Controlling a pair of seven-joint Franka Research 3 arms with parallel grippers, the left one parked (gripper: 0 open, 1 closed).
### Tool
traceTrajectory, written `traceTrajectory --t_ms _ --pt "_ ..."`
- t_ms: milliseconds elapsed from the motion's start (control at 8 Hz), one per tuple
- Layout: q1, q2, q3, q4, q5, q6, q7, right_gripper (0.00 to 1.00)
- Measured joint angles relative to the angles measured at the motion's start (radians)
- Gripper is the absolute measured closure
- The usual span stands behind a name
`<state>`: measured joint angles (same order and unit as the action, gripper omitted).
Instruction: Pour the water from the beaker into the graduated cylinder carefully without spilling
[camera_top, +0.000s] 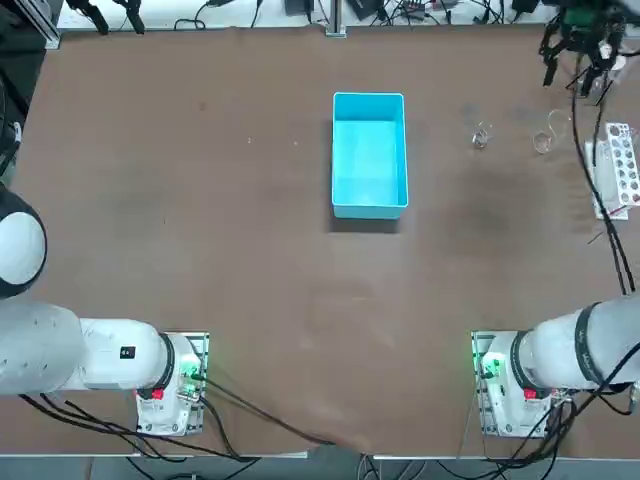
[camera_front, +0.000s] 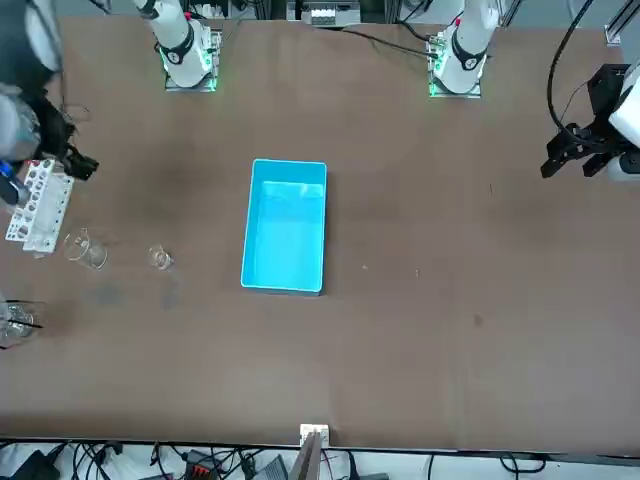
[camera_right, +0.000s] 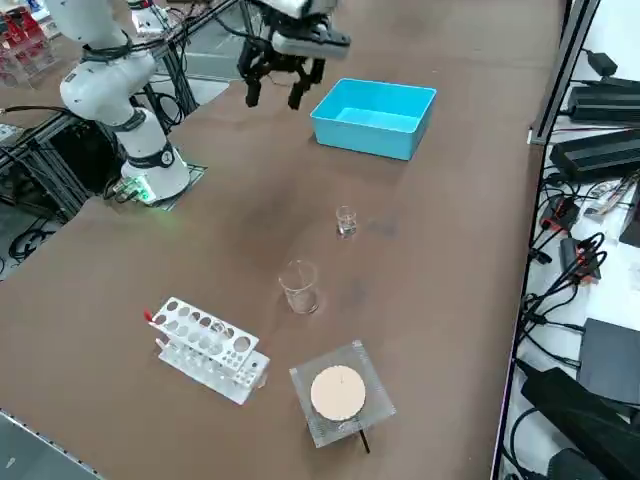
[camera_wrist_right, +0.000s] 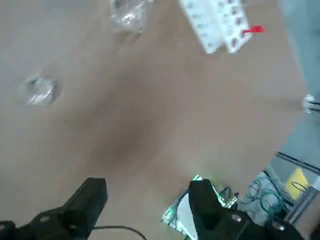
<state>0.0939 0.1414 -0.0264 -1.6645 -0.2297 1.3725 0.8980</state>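
Note:
The small beaker's rim should stay free to pour into the larger beaker, so my right gripper needs to reach the small beaker and grab it by its glass side.
The beaker is a tiny clear glass cup that stands upright on the brown table, right of the blue bin. The other beaker, the larger clear vessel, stands a short way further right, towards the rack. My right gripper hangs high above the table's far right corner, away from both vessels. It is open and nothing is between its fingers.
A blue bin sits mid-table at the back. A white test-tube rack lies at the right edge. A wire gauze with a white disc stands beyond the rack. Cables hang from the right arm.

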Motion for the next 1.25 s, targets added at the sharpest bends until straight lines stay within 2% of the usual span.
traceTrajectory --t_ms 375,750,1000,1250 --pt "0.201 0.149 0.007 -0.058 -0.205 0.097 0.442 0.0" --pt "0.34 0.265 0.008 -0.147 -0.42 0.158 0.845 0.0" --pt "0.398 0.37 0.009 -0.162 -0.546 0.182 1.098 0.0" --pt "0.401 0.456 0.001 -0.16 -0.634 0.236 1.303 0.0"
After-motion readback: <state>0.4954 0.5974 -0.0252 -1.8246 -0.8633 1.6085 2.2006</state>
